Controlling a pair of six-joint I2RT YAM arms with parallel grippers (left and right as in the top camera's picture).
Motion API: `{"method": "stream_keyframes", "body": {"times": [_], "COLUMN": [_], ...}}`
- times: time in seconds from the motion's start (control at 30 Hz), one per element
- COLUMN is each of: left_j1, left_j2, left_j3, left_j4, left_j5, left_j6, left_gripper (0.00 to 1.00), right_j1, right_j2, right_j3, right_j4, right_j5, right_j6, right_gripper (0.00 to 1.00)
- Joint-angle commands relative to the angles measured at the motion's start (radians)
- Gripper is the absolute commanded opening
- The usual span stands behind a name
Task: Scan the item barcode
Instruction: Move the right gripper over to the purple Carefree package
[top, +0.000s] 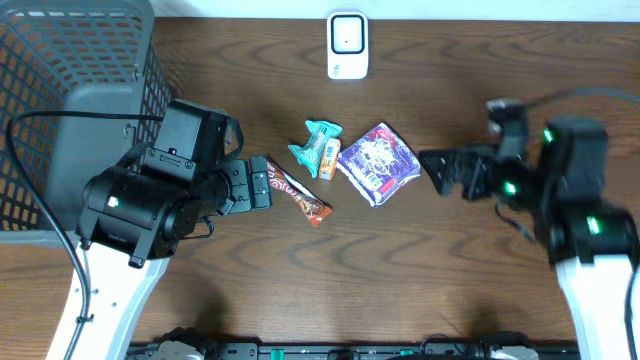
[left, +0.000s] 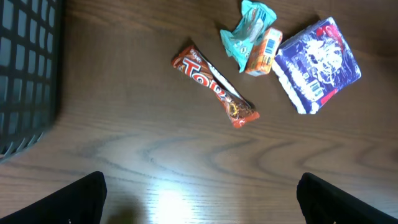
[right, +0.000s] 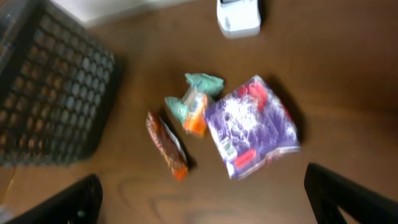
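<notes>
The right gripper grabs the purple packet by an edge (top: 402, 174) (right: 271, 149) next, which leaves the packet's broad sides free for scanning.
Four items lie mid-table: a red candy bar (top: 298, 192), a small teal packet, a small orange box (top: 318, 148) and a purple packet (top: 378, 164). A white scanner (top: 347, 45) stands at the table's far edge. My left gripper (top: 262, 183) is open just left of the candy bar, holding nothing. To the right of the purple packet my right gripper (top: 440, 172) is open and holds nothing. The left wrist view shows the candy bar (left: 214, 87) ahead of the open left gripper (left: 202, 202). In the right wrist view the purple packet (right: 252, 124) lies ahead of the open right gripper (right: 202, 202).
A dark mesh basket (top: 60, 60) fills the far left corner, close behind my left arm. Bare wood lies in front of the items and between them and the scanner.
</notes>
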Motion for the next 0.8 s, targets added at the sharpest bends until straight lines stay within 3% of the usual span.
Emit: {"method": "stream_keyframes", "body": {"times": [0.0, 0.1, 0.3, 0.77], "left_j1": [0.002, 0.002, 0.002, 0.002], "left_j2": [-0.003, -0.003, -0.003, -0.003], "left_j3": [0.009, 0.009, 0.009, 0.009], "left_j4": [-0.004, -0.004, -0.004, -0.004], "left_j5": [-0.009, -0.009, -0.009, -0.009], "left_j6": [0.010, 0.010, 0.010, 0.010], "left_gripper": [0.98, 0.98, 0.98, 0.98], "right_j1": [0.002, 0.002, -0.017, -0.023], "right_j2": [0.108, 0.203, 0.377, 0.730], "right_j3": [0.036, 0.036, 0.036, 0.036], "right_j4": [0.000, 0.034, 0.072, 0.207], "right_j5": [-0.145, -0.104, 0.105, -0.050], "right_j6": [-0.042, -0.041, 0.135, 0.168], "right_gripper": [0.99, 0.99, 0.99, 0.96]}}
